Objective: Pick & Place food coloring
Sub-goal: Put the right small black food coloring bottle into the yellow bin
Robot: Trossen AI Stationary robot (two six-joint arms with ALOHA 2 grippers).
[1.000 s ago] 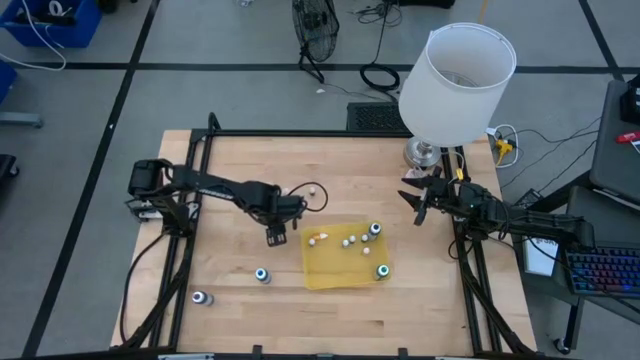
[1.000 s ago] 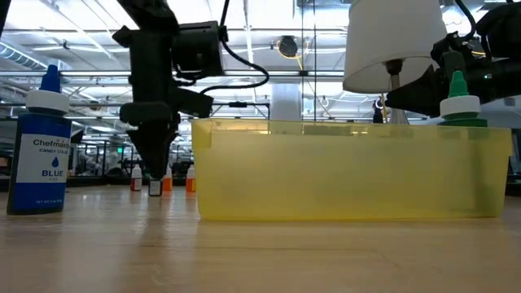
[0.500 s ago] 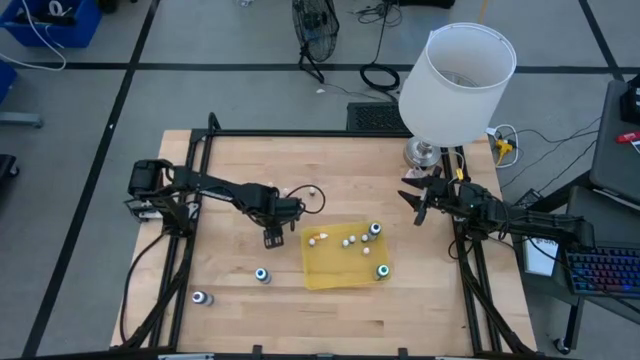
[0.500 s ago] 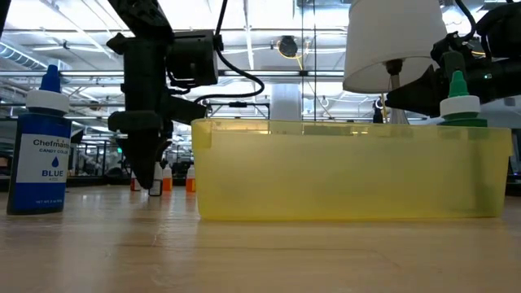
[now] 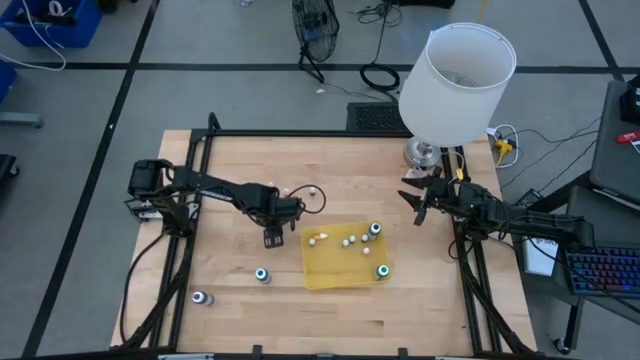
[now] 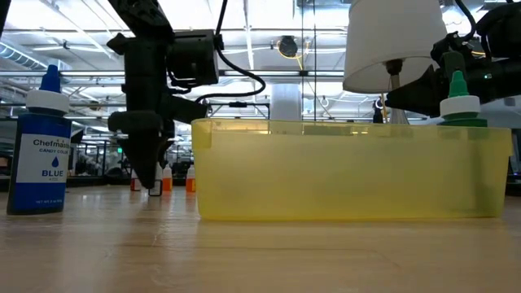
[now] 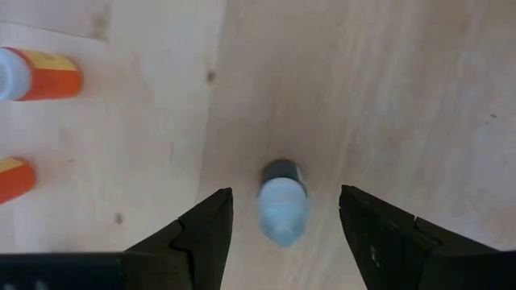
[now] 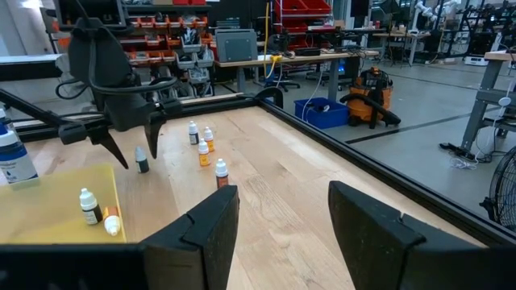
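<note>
I should close my left gripper on the dark bottle (image 7: 282, 171) now: my fingers are on either side of it below its whitish cap (image 7: 282, 201), so they would hold the bottle.
A tiny dark food coloring bottle with a whitish cap (image 7: 282, 201) stands upright on the wood table. My left gripper (image 7: 282, 242) points straight down over it, open. One finger stands on each side of the bottle with a gap to it; in the low view the gripper (image 6: 149, 175) reaches down to the bottle (image 6: 155, 189). My right gripper (image 5: 412, 200) waits level at the table's right edge, open, with nothing between its fingers (image 8: 282, 217). Several small bottles lie in the yellow tray (image 5: 335, 272), along with a green-topped one (image 5: 383, 270).
Two orange bottles (image 7: 40, 72) (image 7: 10, 179) stand close beside the left gripper. A blue bottle (image 5: 262, 274) and another (image 5: 200, 298) stand toward the near left. Whitish bottles (image 5: 312, 188) sit farther back. A lamp (image 5: 455, 80) stands at the far right.
My left gripper has edged a little toward the table's left over the small bottle. It still points down and its fingers stand as far apart as before.
</note>
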